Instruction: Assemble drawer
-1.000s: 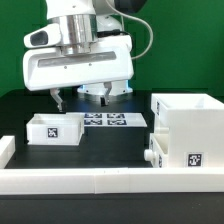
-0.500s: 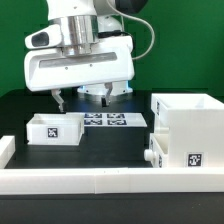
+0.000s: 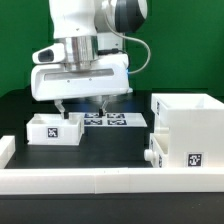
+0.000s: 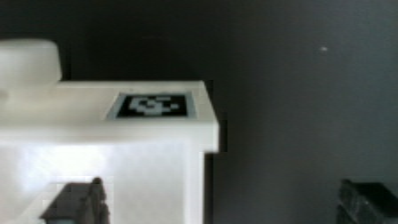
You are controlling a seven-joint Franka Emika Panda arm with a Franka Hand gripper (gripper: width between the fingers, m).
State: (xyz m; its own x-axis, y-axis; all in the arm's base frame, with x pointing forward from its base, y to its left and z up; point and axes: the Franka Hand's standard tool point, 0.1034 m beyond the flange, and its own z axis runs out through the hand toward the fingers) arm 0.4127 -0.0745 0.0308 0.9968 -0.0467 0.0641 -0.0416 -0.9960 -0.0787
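Observation:
My gripper grabs the small drawer box by its side [image 4: 194, 172] next, to fit it into the housing.
A small white drawer box [image 3: 54, 129] with a marker tag lies on the black table at the exterior view's left. In the wrist view it shows as a white block [image 4: 107, 150] with a tag on it and a rounded white knob [image 4: 27, 62] beyond it. A larger white drawer housing [image 3: 188, 128] stands at the exterior view's right. My gripper [image 3: 82, 106] is open and empty, hovering just above and behind the small box. In the wrist view my gripper [image 4: 222, 203] has one finger [image 4: 75, 201] over the box and the other over bare table.
The marker board [image 3: 106, 120] lies flat on the table behind the box, under the gripper. A white raised border [image 3: 90, 180] runs along the table's front edge, with a white block [image 3: 5, 148] at its left end. A green wall stands behind.
The arm has come down and moved toward the back, bringing the open fingers closer to the small box. The parts have not moved.

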